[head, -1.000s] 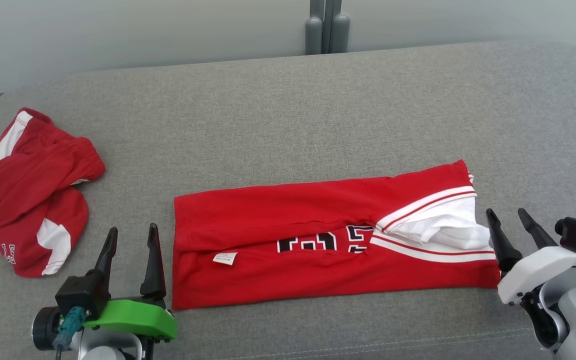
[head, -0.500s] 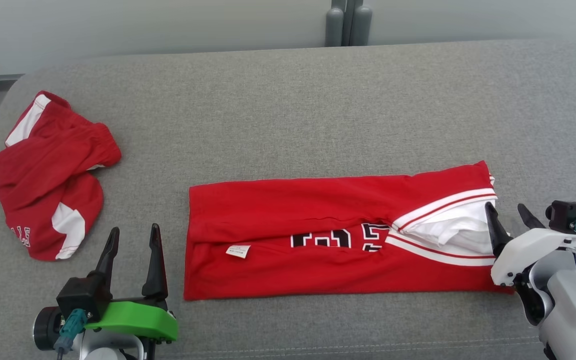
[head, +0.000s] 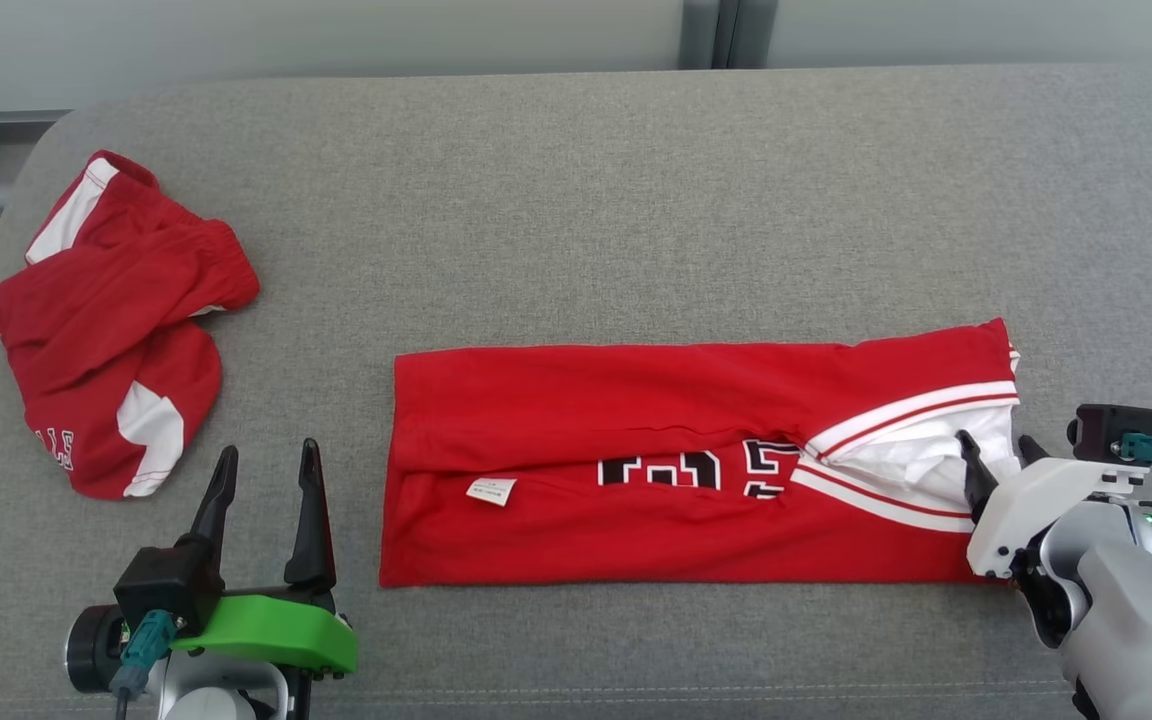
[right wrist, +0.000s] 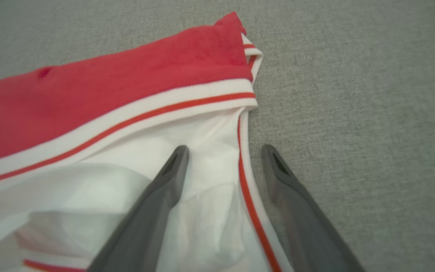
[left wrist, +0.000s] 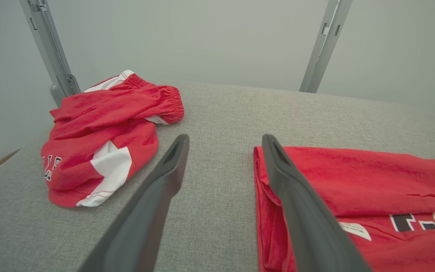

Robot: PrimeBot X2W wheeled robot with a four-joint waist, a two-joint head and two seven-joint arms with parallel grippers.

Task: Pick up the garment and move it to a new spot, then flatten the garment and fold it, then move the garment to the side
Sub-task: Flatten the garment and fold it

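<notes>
I next need to pinch the garment by its loose white trim edge (head: 1008,446) with my right gripper, because the garment's red body (head: 620,390) lies flat along the table.
The garment (head: 636,420) is a red jersey with white trim and black numbers, folded into a long strip across the grey table. My left gripper (head: 268,447) stands open just off its left end, and in the left wrist view the left gripper (left wrist: 225,138) has one finger beside the garment (left wrist: 353,177) edge. My right gripper (head: 994,440) is open at the right end. The right wrist view shows the right gripper (right wrist: 225,148) straddling the garment (right wrist: 108,98) at its white-trimmed edge, one finger over white cloth, the other over bare table.
A second red and white piece of clothing (head: 116,320) lies crumpled at the far left, also seen as a heap (left wrist: 104,128) in the left wrist view. The grey table (head: 586,200) ends at a pale wall behind, with metal posts (left wrist: 325,41) there.
The head camera has shifted, sliding the scene rightwards. My right gripper has moved in over the garment's white right end. The left gripper keeps its place, still open.
</notes>
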